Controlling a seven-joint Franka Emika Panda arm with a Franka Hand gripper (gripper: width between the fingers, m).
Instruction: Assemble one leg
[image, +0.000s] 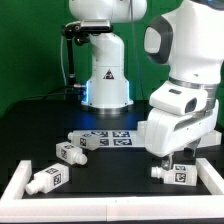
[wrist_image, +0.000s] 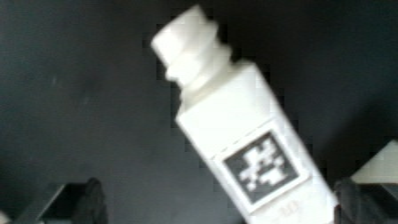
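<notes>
My gripper needs to go down first. My fingers are above the leg's blocky end (image: 180, 175) (wrist_image: 267, 170), with dark table around it, so they would miss the leg if I closed now.
In the wrist view one white leg (wrist_image: 228, 115) fills the picture, lying on the black table. Its round stub points away from my gripper and its blocky end carries a black-and-white tag (wrist_image: 263, 165). My gripper (wrist_image: 222, 205) is open, with the blocky end between the dark fingertips (wrist_image: 79, 200), nearer one finger and not clamped. In the exterior view the gripper (image: 163, 158) hangs low over this leg (image: 178, 172) at the front right.
Three more legs lie on the table: two at the front left (image: 45, 180) (image: 68, 153) and one further back (image: 86, 140). The marker board (image: 115, 137) lies behind them. A white rim (image: 110, 207) borders the table. The robot base (image: 105, 85) stands at the back.
</notes>
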